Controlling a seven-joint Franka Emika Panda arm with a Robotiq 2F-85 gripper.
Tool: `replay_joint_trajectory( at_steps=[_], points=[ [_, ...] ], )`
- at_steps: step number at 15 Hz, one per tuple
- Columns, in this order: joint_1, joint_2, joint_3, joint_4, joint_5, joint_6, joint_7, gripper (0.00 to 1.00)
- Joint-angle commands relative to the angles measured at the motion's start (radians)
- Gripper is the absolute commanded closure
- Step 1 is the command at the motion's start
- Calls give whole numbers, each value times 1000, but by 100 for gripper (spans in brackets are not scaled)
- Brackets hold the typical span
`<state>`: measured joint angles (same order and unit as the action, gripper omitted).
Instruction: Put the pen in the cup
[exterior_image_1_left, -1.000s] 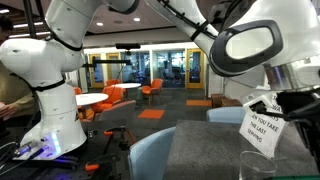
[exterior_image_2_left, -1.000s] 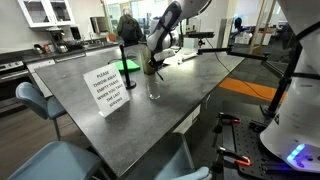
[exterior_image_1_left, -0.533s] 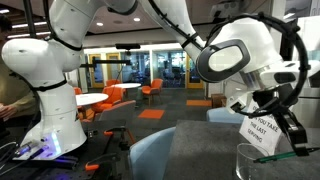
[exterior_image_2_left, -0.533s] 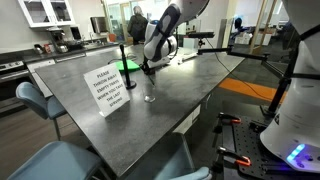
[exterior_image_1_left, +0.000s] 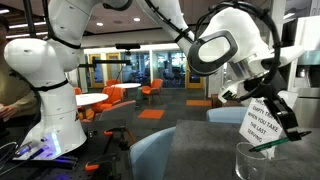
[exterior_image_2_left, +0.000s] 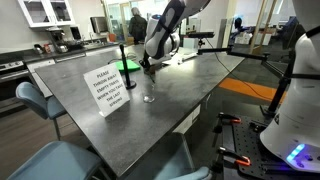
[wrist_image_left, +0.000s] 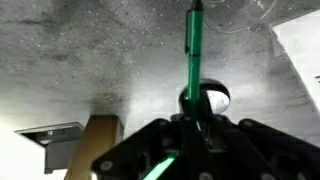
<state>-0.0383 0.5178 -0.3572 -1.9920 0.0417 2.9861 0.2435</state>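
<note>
The pen (exterior_image_1_left: 282, 140) stays in my gripper until it is in the cup. Tilted above the cup's rim, it would fall on or beside the cup's rim.
My gripper (wrist_image_left: 190, 125) is shut on the pen (wrist_image_left: 192, 55), a thin green stick that points away from the jaws over the grey table. In an exterior view the gripper (exterior_image_1_left: 288, 126) holds the pen (exterior_image_1_left: 282, 140) tilted just above the rim of the clear cup (exterior_image_1_left: 256, 162). In the wrist view only the cup's rim (wrist_image_left: 240, 14) shows, at the top edge, just right of the pen's far end. In an exterior view the gripper (exterior_image_2_left: 148, 67) hangs over the faint cup (exterior_image_2_left: 150, 94).
A white printed sign card (exterior_image_2_left: 108, 88) stands close beside the cup and also shows behind it (exterior_image_1_left: 262, 125). A black holder (exterior_image_2_left: 128, 66) stands further back on the grey table (exterior_image_2_left: 200, 85). Blue chairs (exterior_image_2_left: 32, 100) stand at the table's edge.
The wrist has swung and turned, bringing the gripper and the green pen into sight above the cup. The gripper has risen slightly. The cup has shifted slightly; the sign card has not moved.
</note>
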Motion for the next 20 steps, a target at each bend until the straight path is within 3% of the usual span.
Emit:
replay_joint_trajectory(
  at_steps=[1, 15, 16, 17, 20],
  points=[
    [-3, -51, 32, -66, 7, 81, 2, 97],
    [85, 70, -2, -128, 74, 314, -22, 97],
    [92, 72, -5, -133, 82, 308, -24, 86],
    [98, 73, -8, -137, 90, 304, -24, 62],
    [94, 44, 3, -160, 87, 262, -39, 52]
  ],
)
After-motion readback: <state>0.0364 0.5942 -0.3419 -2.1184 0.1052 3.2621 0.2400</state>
